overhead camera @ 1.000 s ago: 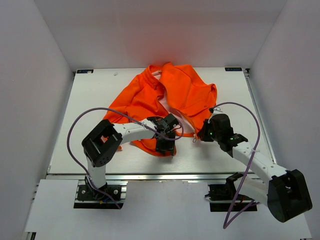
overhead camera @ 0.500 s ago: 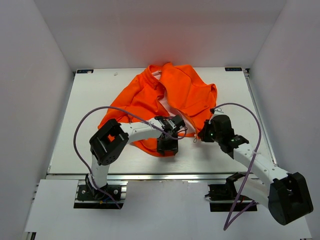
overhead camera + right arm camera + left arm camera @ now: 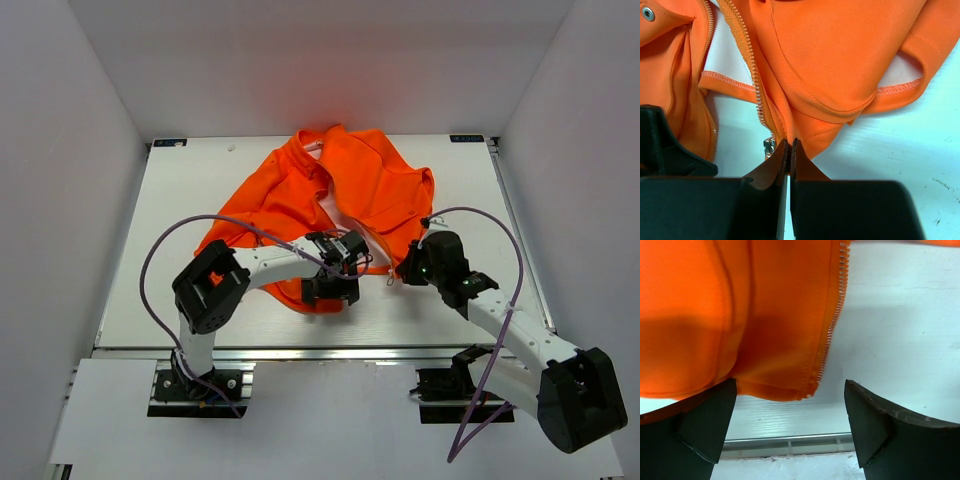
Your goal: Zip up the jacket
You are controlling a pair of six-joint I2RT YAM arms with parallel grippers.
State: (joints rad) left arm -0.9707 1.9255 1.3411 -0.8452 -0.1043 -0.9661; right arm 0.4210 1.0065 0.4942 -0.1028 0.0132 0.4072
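I need to grab the jacket's hem corner [image 3: 801,385] beside the zipper teeth [image 3: 832,325] with my left gripper next, so the bottom end of the teeth stays free to enter the slider.
The orange jacket [image 3: 345,195] lies open and crumpled on the white table [image 3: 180,260]. My left gripper [image 3: 328,291] is open over the lower front hem. In the left wrist view the hem corner with its zipper teeth [image 3: 832,325] hangs between the spread fingers [image 3: 705,427], and the gripper [image 3: 790,407] holds nothing. My right gripper [image 3: 404,270] is shut on the other front panel's bottom edge. In the right wrist view the gripper [image 3: 789,145] pinches orange fabric [image 3: 840,60] right beside the metal zipper slider [image 3: 769,147]. The slider also shows in the top view [image 3: 389,279].
The table's near edge with a metal rail [image 3: 790,442] lies just below the left gripper. White walls enclose the table on three sides. Purple cables [image 3: 150,260] loop beside both arms. Bare table shows left of the jacket and right of it [image 3: 480,220].
My left gripper has shifted and turned a little over the hem, staying open. My right gripper has kept its hold on the jacket's edge and barely moved.
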